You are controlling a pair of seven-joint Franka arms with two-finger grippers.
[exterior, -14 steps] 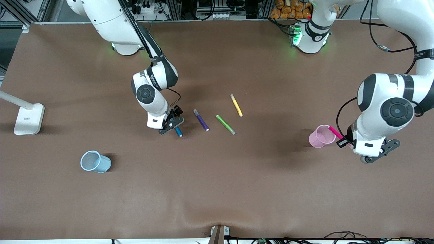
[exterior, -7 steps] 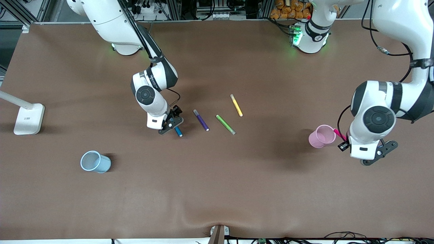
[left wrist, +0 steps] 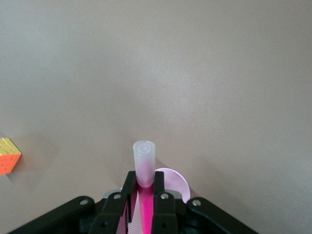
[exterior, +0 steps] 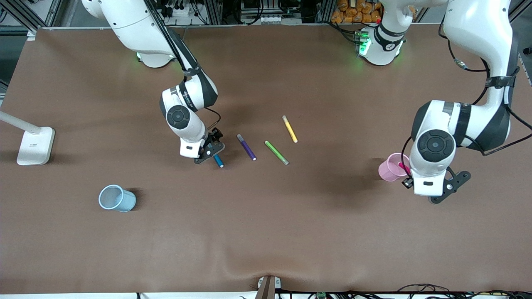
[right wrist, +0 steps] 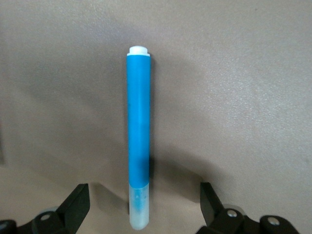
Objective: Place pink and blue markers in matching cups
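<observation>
The blue marker needs to go in the blue cup, so the robot's right gripper should next grab it by its clear end with the cap [right wrist: 139, 204].
My left gripper [exterior: 408, 177] is shut on the pink marker [exterior: 402, 167] and holds it upright over the pink cup [exterior: 390, 167], at the rim toward the left arm's end. In the left wrist view the left gripper [left wrist: 145, 181] pinches the pink marker [left wrist: 145, 161], pale cap up, with the pink cup [left wrist: 176, 181] below. My right gripper [exterior: 211, 152] is open low over the blue marker [exterior: 218, 161], which lies flat on the table. In the right wrist view the blue marker [right wrist: 138, 131] lies between the open fingers of the right gripper [right wrist: 144, 197]. The blue cup [exterior: 117, 198] stands apart, nearer the front camera.
A purple pen [exterior: 246, 147], a green pen [exterior: 276, 152] and a yellow pen [exterior: 289, 129] lie mid-table beside the blue marker. A white lamp base [exterior: 35, 145] stands at the right arm's end. An orange-yellow cube [left wrist: 9, 156] shows in the left wrist view.
My left arm has lowered the pink marker a little toward the pink cup. The right gripper has stayed open over the blue marker.
</observation>
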